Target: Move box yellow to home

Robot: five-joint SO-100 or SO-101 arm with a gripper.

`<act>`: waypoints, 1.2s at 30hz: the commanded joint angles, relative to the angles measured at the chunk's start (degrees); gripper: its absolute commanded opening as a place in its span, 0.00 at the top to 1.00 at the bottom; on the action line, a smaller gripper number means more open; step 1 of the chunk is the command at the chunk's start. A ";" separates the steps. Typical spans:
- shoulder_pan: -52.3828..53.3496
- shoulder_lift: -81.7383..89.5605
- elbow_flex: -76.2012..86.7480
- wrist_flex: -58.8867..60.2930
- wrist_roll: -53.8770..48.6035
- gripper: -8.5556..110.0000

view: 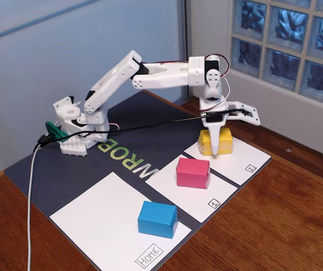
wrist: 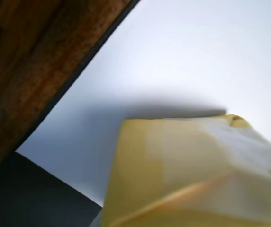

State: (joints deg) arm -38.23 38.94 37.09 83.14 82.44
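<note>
The gripper grabs the box by its opposite sides next, to bring the yellow box (view: 220, 141) to the home panel (view: 94, 220).
The yellow box (view: 220, 141) stands on the small white panel marked 2 (view: 247, 157) in the fixed view. My gripper (view: 234, 136) is right over it and open: one white finger (view: 211, 135) hangs down across the box's front face, and the other jaw is splayed out to the right above it. The wrist view shows the yellow box (wrist: 192, 175) very close, filling the lower right, with none of my fingers visible. The home panel (view: 94, 220), the largest white sheet with a "Home" label, lies at the front left.
A blue box (view: 157, 219) sits on the home panel near its label. A pink box (view: 193, 172) stands on the panel marked 1 (view: 204, 195). All the panels lie on a dark mat (view: 65, 169) on a wooden table (view: 274, 226). A glass-block wall (view: 286, 45) rises behind.
</note>
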 commanded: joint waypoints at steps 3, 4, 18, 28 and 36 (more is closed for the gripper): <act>1.05 0.53 -2.90 -0.62 0.35 0.64; 1.05 0.53 -2.90 -0.62 0.44 0.64; 1.23 0.53 -3.34 -0.62 -1.14 0.93; 1.32 4.04 -4.13 -0.53 -3.08 0.93; 1.23 9.93 -4.13 2.72 -4.04 0.93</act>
State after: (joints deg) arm -37.44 41.84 35.68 84.81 79.01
